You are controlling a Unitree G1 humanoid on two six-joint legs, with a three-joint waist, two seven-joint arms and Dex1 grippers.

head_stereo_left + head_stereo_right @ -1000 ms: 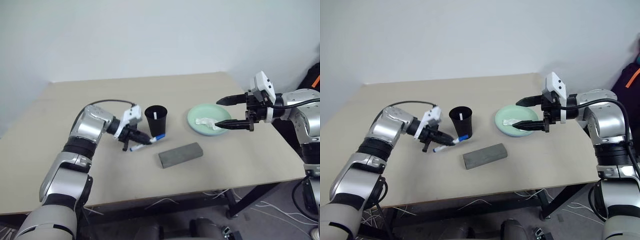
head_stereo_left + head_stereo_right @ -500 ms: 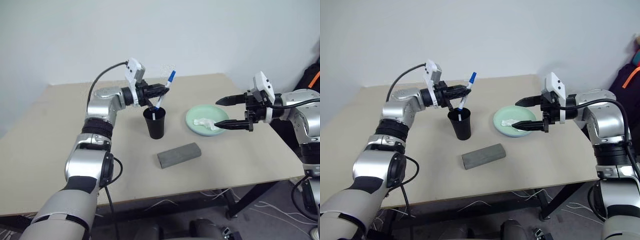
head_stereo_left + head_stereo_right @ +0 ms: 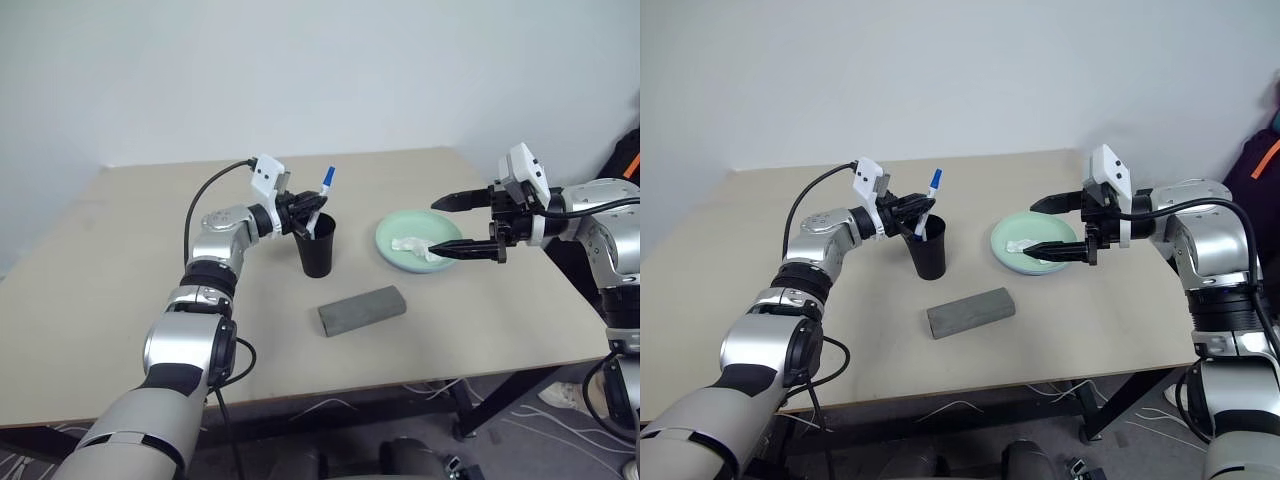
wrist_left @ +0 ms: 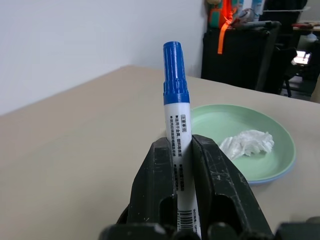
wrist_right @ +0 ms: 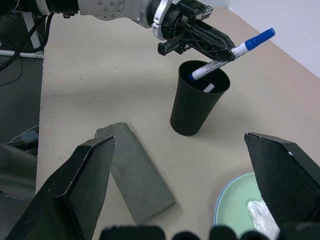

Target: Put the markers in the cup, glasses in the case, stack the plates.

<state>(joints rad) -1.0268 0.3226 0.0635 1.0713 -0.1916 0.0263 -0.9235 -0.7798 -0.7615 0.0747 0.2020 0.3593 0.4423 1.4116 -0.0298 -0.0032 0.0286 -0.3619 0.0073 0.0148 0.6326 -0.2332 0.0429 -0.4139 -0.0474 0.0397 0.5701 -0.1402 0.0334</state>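
Note:
The blue-capped marker's lower end (image 3: 311, 229) is inside the black cup's opening (image 3: 322, 226). I should open my left gripper now, as the marker would stay in.
My left gripper (image 3: 308, 208) is shut on the blue-capped marker (image 3: 324, 188), blue cap pointing up. It holds the marker tilted over the black cup (image 3: 319, 250), with the lower end inside the cup's mouth. The white end of a second marker (image 5: 208, 88) shows inside the cup. My right gripper (image 3: 457, 226) stands open above the mint green plate (image 3: 393, 228). That plate rests on a light blue plate (image 4: 272, 176) whose rim peeks out beneath. The grey case (image 3: 362, 310) lies shut in front of the cup. The glasses are out of view.
A crumpled white tissue (image 3: 411, 243) lies on the green plate. The tan table (image 3: 120, 270) runs wide to the left, and its front edge is near the case. A dark bag with an orange strap (image 3: 630, 158) sits off the table's right side.
My left gripper lifted the blue marker from beside the cup to above it, then lowered the marker's end into the cup's mouth. The right gripper stayed still.

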